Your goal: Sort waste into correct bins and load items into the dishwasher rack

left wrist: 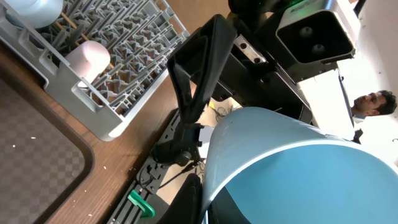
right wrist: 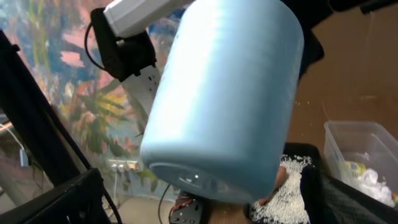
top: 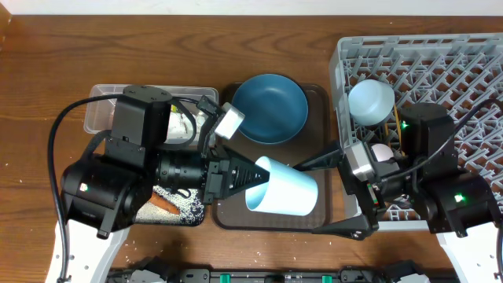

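The light blue cup should go into the dishwasher rack (top: 456, 71) with its opening down. My right gripper needs to grab the light blue cup around its base (top: 307, 194), so the cup's rim stays free.
My left gripper (top: 253, 178) is shut on the rim of the light blue cup (top: 284, 190) and holds it on its side above the brown tray; one finger is inside the rim, one outside (left wrist: 208, 202). The cup fills the lower right of the left wrist view (left wrist: 298, 162) and the middle of the right wrist view (right wrist: 230, 93). My right gripper (top: 310, 198) is open, its fingers either side of the cup's base without touching (right wrist: 199, 208). The dark blue bowl (top: 269, 108) lies on the brown tray. The dishwasher rack (top: 456, 71) holds a white bowl (top: 371, 101), the pink cup (top: 383, 153) and the chopsticks (left wrist: 62, 25).
The clear tub (top: 102, 110) at the left holds the white tissue (right wrist: 373, 183) and the wrapper (right wrist: 351, 168). The black tray (top: 169, 208) holds rice and the carrot (right wrist: 277, 180). The brown serving tray (top: 314, 98) lies between the bins and the rack. Rice grains dot the table.
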{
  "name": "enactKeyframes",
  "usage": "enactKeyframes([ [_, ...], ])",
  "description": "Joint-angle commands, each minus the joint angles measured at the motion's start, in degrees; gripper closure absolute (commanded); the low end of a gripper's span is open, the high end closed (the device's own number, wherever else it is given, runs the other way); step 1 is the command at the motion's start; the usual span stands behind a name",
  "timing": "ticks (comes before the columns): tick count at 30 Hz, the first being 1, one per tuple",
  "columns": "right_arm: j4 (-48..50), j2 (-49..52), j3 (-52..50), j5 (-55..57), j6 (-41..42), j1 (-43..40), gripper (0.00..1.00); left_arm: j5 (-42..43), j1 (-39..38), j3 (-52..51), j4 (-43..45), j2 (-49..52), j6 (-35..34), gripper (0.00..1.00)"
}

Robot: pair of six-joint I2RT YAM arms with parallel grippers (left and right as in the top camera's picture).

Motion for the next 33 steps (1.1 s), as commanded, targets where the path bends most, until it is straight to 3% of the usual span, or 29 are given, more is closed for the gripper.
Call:
enactKeyframes([
  [1, 1.51, 0.02, 0.22, -1.6, 1.01, 2.27, 0.01, 0.35, -1.11, 0.0, 0.07, 0.11, 0.55, 0.93],
  [19, 3.13, 2.32, 0.22, -1.29, 2.58, 4.81, 0.05, -1.36, -2.32, 0.0, 0.55, 0.33, 0.57, 0.94],
  [33, 3.98, 5.33, 0.22, -1.53, 5.09, 4.81, 0.16, -12.85, -8.07, 0.0, 0.52, 0.33, 0.5, 0.94],
])
